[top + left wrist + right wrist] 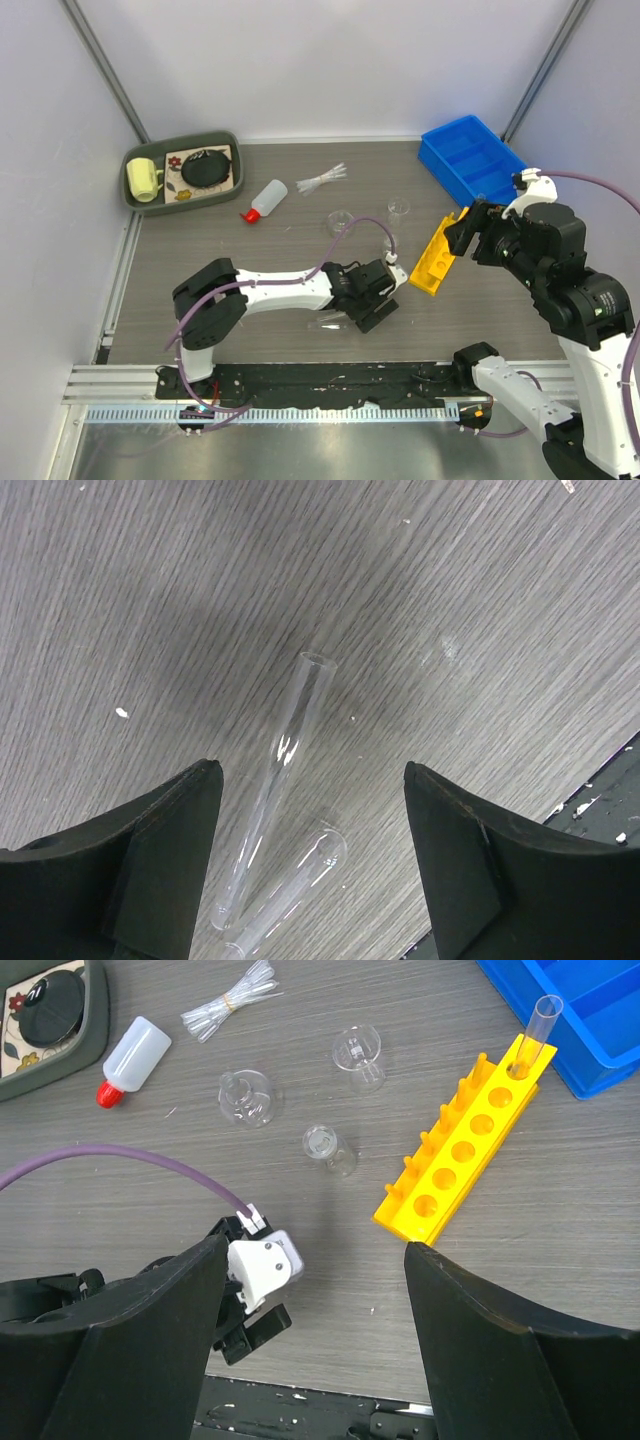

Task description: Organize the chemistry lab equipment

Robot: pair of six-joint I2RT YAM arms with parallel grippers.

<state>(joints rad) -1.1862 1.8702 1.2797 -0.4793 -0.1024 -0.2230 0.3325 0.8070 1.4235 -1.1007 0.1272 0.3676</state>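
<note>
My left gripper is to grab a clear glass tube by its middle next. The tube's open end then stays free to hand to my right gripper.
My left gripper (312,770) is open and hovers low over two clear glass tubes (281,776) that lie side by side on the wooden table between its fingers; in the top view it (375,300) is at the table's middle front. My right gripper (315,1245) is open, empty and high above the table. The long yellow rack (470,1145) lies below it, with one clear tube (535,1030) standing in its far hole. The white squeeze bottle with a red cap (135,1055), the bundle of pipettes (228,1000) and three small glass beakers (245,1095) lie further back.
A blue bin (472,158) stands at the back right beside the rack (438,252). A green tray (225,140) at the back left holds a yellow mug (143,180) and a round black object (208,167). A black strip (330,385) runs along the near edge.
</note>
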